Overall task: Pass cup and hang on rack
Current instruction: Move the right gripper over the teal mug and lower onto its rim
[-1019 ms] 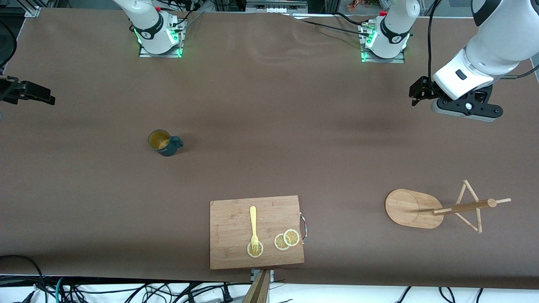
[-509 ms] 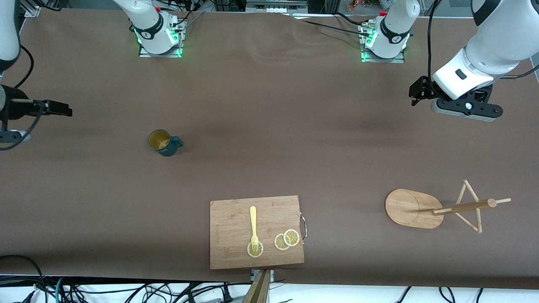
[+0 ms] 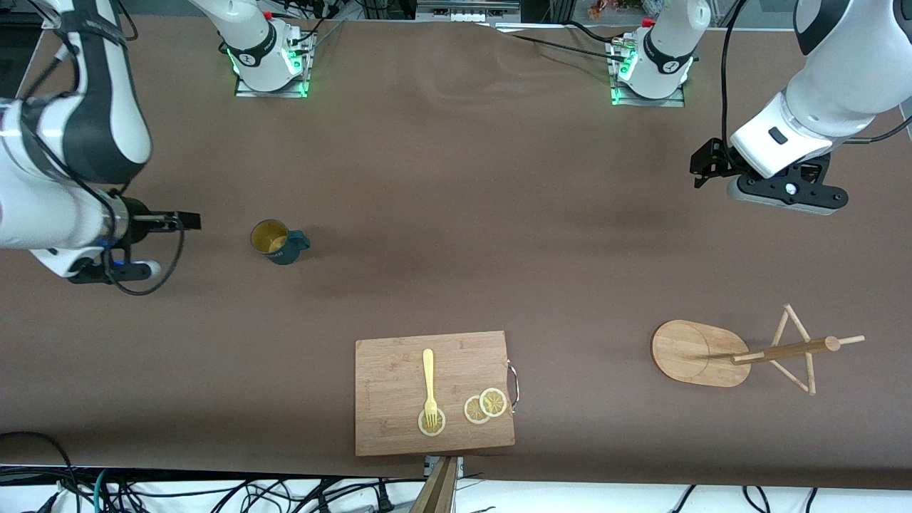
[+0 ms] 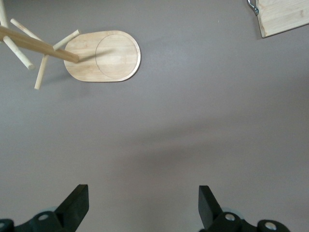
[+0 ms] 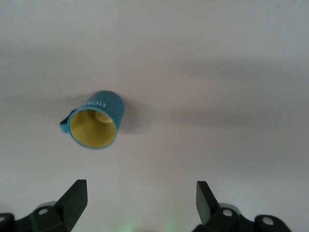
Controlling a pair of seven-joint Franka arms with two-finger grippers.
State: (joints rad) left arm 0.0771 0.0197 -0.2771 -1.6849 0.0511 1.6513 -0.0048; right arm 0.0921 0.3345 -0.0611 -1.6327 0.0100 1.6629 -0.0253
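I should grab the cup by its rim with my right gripper next, so that the dark teal cup's handle stays free to hang on the rack.
The dark teal cup (image 3: 276, 241) with a mustard inside stands upright on the brown table toward the right arm's end, its handle toward the table's middle. It also shows in the right wrist view (image 5: 96, 121). My right gripper (image 3: 188, 221) is open and empty, beside the cup and apart from it, on the side away from the handle. The bamboo rack (image 3: 748, 353) stands on its oval base toward the left arm's end, nearer the front camera. My left gripper (image 3: 704, 165) is open and empty over bare table, well away from the rack (image 4: 104, 55).
A wooden cutting board (image 3: 433, 392) lies at the table's front edge in the middle, with a yellow fork (image 3: 429, 381) and lemon slices (image 3: 486, 406) on it. Its corner shows in the left wrist view (image 4: 285, 17). Cables hang along the front edge.
My right arm has swung in from the table's end toward the cup, its gripper now close beside it. The left gripper has shifted only slightly. Cup and rack have not moved.
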